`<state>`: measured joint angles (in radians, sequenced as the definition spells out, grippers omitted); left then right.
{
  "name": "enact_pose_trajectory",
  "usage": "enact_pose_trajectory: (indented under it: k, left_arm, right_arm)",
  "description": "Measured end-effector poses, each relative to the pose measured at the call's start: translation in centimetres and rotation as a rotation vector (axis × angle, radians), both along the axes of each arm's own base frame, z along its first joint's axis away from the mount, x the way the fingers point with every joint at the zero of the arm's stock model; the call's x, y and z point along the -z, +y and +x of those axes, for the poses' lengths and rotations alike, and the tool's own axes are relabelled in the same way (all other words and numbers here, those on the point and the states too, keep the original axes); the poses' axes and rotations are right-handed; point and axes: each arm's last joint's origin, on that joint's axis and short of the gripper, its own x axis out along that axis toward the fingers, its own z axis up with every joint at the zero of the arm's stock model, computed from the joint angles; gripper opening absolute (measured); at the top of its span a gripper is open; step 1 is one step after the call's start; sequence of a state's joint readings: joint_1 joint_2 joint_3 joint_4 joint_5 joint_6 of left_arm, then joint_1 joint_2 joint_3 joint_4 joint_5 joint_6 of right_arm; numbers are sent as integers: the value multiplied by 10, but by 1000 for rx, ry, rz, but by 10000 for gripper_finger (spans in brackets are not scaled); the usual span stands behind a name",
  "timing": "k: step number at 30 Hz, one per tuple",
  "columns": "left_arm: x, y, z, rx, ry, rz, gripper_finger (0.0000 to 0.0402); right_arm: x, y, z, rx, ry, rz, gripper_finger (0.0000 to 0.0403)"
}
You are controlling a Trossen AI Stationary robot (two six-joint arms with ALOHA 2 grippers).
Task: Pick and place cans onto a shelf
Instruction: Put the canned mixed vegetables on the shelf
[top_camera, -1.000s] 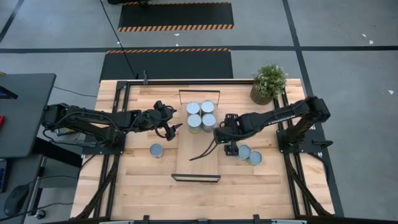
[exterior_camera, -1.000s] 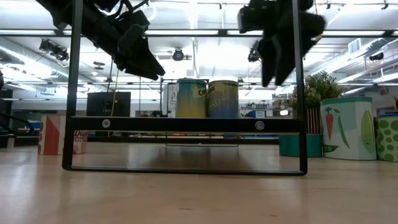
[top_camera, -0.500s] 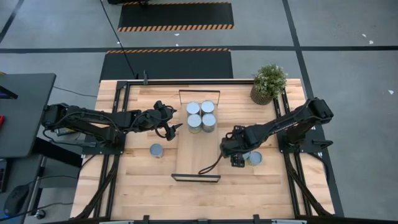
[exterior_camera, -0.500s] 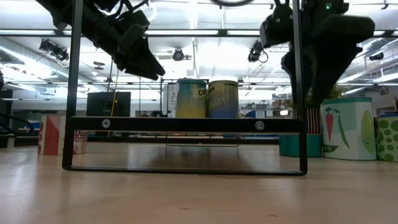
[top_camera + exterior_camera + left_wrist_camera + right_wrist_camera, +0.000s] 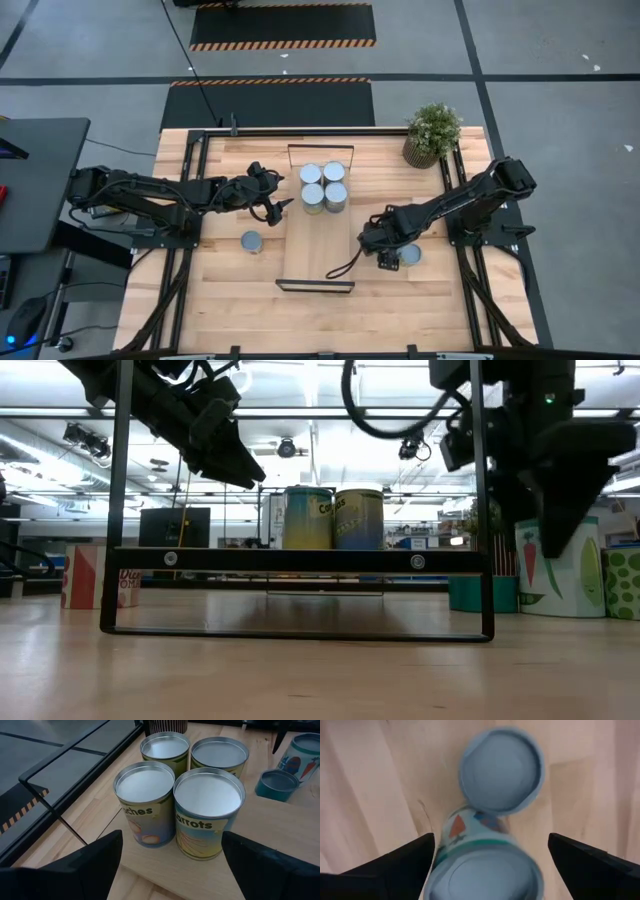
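Note:
The printed can is to go onto the shelf, so the robot's right gripper should next grab it by its teal-banded lidded end.
The shelf lies along the middle of the table, and several cans stand upright on its far end. They fill the left wrist view. My left gripper hangs open just left of them, in the air. One can stands on the table left of the shelf. Right of the shelf stand two more: one shows, the other lies under my right gripper. That gripper points down, open, with its fingers either side of and above the nearer can, beside the second can.
A potted plant stands at the far right corner. Black frame rails run along both sides of the table. The shelf's black end frame stands across the low view, with printed cans to its right.
My right gripper has gone from beside the shelf toward the table's right and near edges and has come down over the two cans there, rolling at the wrist as it went. Its fingers have stayed open. The cans have not moved.

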<state>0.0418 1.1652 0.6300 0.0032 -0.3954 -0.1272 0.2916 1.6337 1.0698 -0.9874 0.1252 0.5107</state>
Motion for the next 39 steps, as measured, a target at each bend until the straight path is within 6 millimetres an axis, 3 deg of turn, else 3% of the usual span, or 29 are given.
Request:
enact_pose_trajectory:
  k: [6, 15, 30, 39]
  left_arm:
    - [0, 0, 0, 2, 1, -2, 345]
    - [6, -7, -2, 156, 61, -92, 345]
    - [6, -17, -2, 211, 81, -73, 345]
    - [5, -17, -1, 214, 62, -66, 345]
  right_arm:
    - [10, -1, -8, 36, 47, 22, 381]
    - [10, 1, -8, 16, 52, 32, 326]
    - [-60, 5, 25, -107, -112, 29, 313]
    - [-68, -12, 43, -202, -240, 38, 313]
